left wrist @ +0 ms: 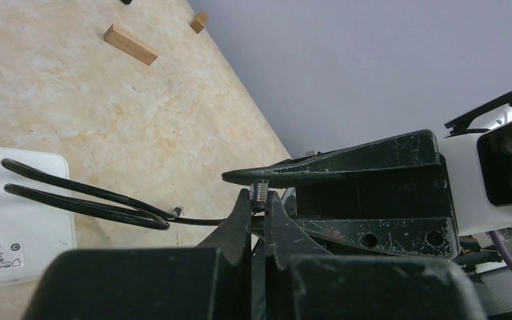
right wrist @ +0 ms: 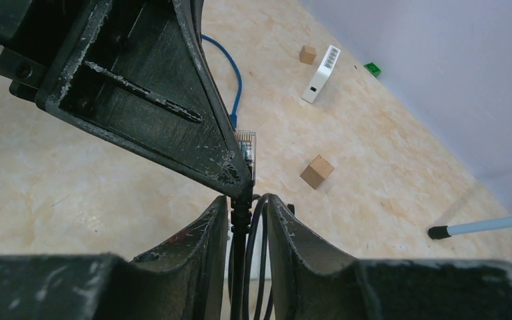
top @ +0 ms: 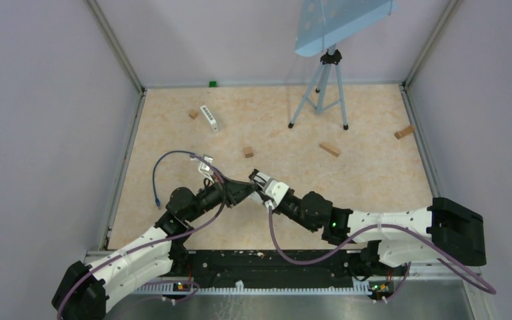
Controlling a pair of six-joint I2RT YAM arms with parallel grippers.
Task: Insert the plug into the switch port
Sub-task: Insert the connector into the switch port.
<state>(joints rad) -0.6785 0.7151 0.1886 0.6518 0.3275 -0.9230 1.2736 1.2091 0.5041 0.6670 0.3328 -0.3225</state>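
Observation:
My right fingers are past the cable's ribbed part, so closed now they would hold the cable.
My left gripper (top: pixel 247 189) (left wrist: pixel 259 197) is shut on a clear plug (left wrist: pixel 259 189) at the end of a black cable (left wrist: pixel 80 200), held above the table in the middle. The plug also shows in the right wrist view (right wrist: pixel 245 148), poking past the left finger. My right gripper (top: pixel 258 179) (right wrist: pixel 248 201) meets it tip to tip; its jaws stand apart on either side of the cable just behind the plug. The cable loops over a white TP-LINK switch (left wrist: pixel 13 220) (top: pixel 205 164) lying on the table beneath both grippers. Its ports are hidden.
A second white switch (top: pixel 209 118) (right wrist: pixel 321 65) lies farther back. A blue cable (top: pixel 155 180) curves at the left. Several wooden blocks (top: pixel 249 152) (top: pixel 329 149) lie scattered. A tripod (top: pixel 320 87) stands at the back right. Walls enclose the table.

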